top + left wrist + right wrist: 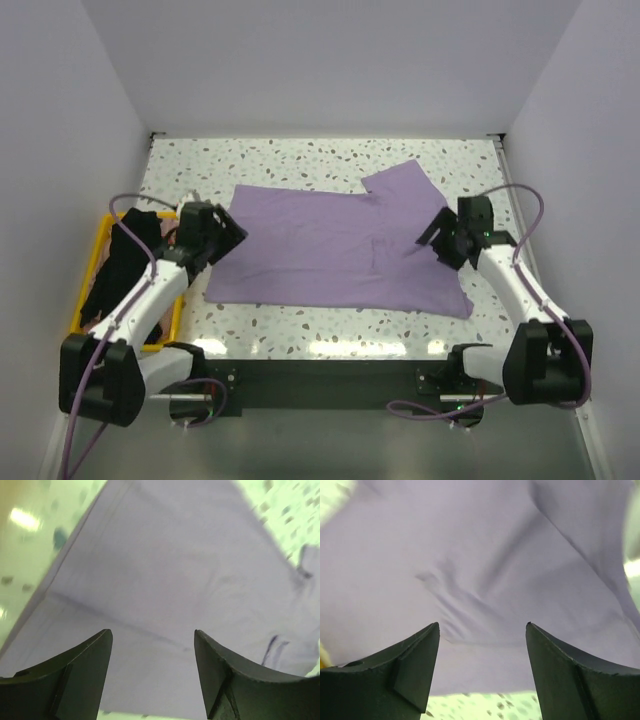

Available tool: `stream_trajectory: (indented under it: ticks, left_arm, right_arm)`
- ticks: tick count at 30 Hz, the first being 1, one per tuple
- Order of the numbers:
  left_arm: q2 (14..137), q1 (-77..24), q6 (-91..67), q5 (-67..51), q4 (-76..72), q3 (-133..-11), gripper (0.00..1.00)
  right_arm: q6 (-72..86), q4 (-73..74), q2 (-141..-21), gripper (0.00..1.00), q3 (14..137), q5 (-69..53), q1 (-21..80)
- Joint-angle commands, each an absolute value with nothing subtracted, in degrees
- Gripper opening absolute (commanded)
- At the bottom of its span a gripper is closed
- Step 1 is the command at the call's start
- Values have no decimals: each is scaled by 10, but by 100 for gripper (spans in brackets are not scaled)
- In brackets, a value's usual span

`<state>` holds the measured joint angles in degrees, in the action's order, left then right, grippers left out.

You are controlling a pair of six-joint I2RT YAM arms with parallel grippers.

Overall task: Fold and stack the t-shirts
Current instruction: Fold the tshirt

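I will next grab the lavender t-shirt [335, 245] with my left gripper by its far corner nearest the yellow crate, to fold the t-shirt's far edge toward my base.
The lavender t-shirt [335, 245] lies spread flat on the speckled table [300, 160], one sleeve sticking out at the back right. The black t-shirt [125, 260] lies crumpled in the yellow crate [90, 265] at the left. My left gripper [232, 238] hovers open over the lavender shirt's left edge; its view shows the lavender shirt [165, 580] between the fingers [80, 680]. My right gripper [432, 232] hovers open over the shirt's right side; the fabric [470, 570] fills most of its view, with the shirt's edge and the speckled table between the fingers [415, 670].
White walls close in the table on the left, back and right. The yellow crate sits at the table's left edge beside the left arm. Purple cables loop from both arms.
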<state>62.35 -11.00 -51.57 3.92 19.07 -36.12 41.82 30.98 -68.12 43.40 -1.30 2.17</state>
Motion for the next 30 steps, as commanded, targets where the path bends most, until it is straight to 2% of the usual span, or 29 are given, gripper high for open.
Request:
stream_trajectory:
  ticks: [1, 4, 8, 10, 11, 16, 20, 30]
  left_arm:
    - [731, -108, -453, 121, 164, -514, 71]
    - [856, -106, -394, 167, 162, -635, 67]
    - [1025, -99, -322, 202, 212, -831, 59]
    - [1111, -95, -280, 210, 221, -888, 57]
    - [1137, -94, -264, 216, 241, -943, 54]
    - [1262, -92, -226, 221, 257, -1068, 48]
    - [1301, -92, -228, 228, 281, -1103, 45]
    - [1324, -92, -250, 236, 280, -1086, 45]
  right_arm:
    - [337, 222, -759, 73, 590, -84, 24]
    - [296, 228, -864, 72, 704, -84, 24]
    - [270, 215, -967, 69, 798, -80, 25]
    - [257, 210, -1016, 68, 842, -90, 24]
    - [254, 207, -1031, 67, 856, -90, 24]
    - [227, 191, -1117, 66, 931, -84, 25]
    - [214, 207, -1167, 65, 976, -81, 25]
    - [204, 196, -1202, 64, 996, -84, 25]
